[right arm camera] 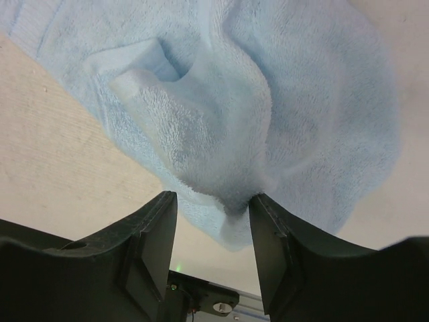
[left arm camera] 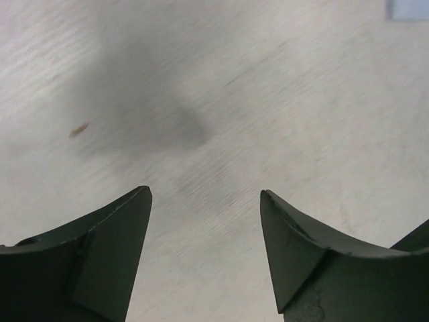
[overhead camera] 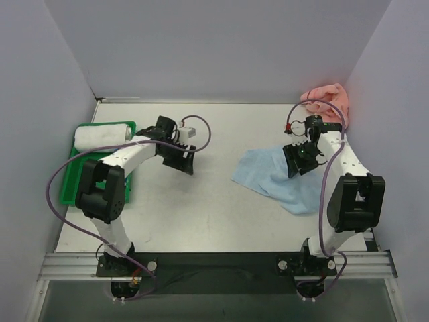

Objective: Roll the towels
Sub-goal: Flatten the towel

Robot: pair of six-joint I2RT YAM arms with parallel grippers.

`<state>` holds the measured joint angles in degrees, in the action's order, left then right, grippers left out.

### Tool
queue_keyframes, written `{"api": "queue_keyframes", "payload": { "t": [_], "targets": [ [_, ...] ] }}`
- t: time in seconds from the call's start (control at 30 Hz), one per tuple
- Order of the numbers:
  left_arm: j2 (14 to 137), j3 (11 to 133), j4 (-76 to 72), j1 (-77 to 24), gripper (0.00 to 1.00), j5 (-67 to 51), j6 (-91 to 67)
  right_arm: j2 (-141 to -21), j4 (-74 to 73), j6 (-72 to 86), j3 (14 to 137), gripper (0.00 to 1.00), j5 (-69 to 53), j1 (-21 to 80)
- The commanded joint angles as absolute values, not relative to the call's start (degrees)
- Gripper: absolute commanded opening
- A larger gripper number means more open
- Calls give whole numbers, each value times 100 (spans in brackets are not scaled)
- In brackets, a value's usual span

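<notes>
My right gripper should grab the blue towel's raised fold [right arm camera: 229, 199], and my left gripper should take the opposite end. Then they can spread the towel for rolling.
The light blue towel [overhead camera: 268, 178] lies crumpled and partly spread on the table at the right. My right gripper [overhead camera: 299, 161] is over its middle, jaws open. In the right wrist view a raised fold of the blue towel [right arm camera: 281, 100] sits between the open fingertips of that gripper [right arm camera: 211, 198], touching the right one. The salmon pink towel [overhead camera: 326, 99] lies bunched in the back right corner. My left gripper [overhead camera: 182, 161] is open and empty just above bare table, as the left wrist view [left arm camera: 204, 194] shows. A corner of the blue towel [left arm camera: 409, 8] shows there.
A green tray [overhead camera: 74, 184] stands at the left edge with a white rolled towel [overhead camera: 102, 134] on its far end. Grey walls close in the table [overhead camera: 201, 215] on the left, back and right.
</notes>
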<state>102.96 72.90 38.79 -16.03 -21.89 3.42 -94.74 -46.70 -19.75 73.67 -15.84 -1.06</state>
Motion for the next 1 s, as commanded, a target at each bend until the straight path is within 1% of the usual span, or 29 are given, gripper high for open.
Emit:
{"api": "queue_keyframes", "payload": {
  "t": [0.0,0.03,0.07,0.1,0.17,0.2,0.33,0.47,0.67,0.8,0.87,0.97],
  "targets": [
    [10431,7883,2850,-2283,79,-2277,-208,-8958,-4790,-1530,7620,47,-1477,8],
    [10563,8023,2752,-2581,85,-2137,-272,-8913,-4738,-1460,7594,48,-1485,200],
    [10721,8320,2690,-2758,86,-2075,-307,-8869,-4703,-1346,7559,48,-1511,272],
    [11079,8541,2620,-2899,86,-2039,-369,-8877,-4659,-1301,7524,52,-1503,325],
    [11441,9032,2479,-3225,86,-1951,-457,-8955,-4474,-1231,7418,54,-1468,431],
    [11757,9166,2270,-3286,86,-1986,-579,-8982,-4430,-1170,7409,57,-1485,431],
    [12462,9702,1741,-3445,87,-2196,-835,-9070,-4272,-1134,7365,59,-1617,439],
    [13033,10229,1468,-3542,87,-2644,-1072,-9088,-4280,-1151,7365,58,-1863,510],
    [13710,10714,1055,-3673,82,-3173,-1599,-9175,-4289,-941,7313,54,-1916,782],
    [13860,10740,1037,-3884,79,-3103,-1626,-9421,-4254,-818,7330,54,-1259,1107],
    [13948,10740,1028,-3911,77,-3085,-1722,-9701,-4263,-538,7418,54,-890,1108],
    [14018,10714,1028,-3902,71,-3059,-1767,-9957,-4263,-396,7541,54,-817,1160]
  ]
}}
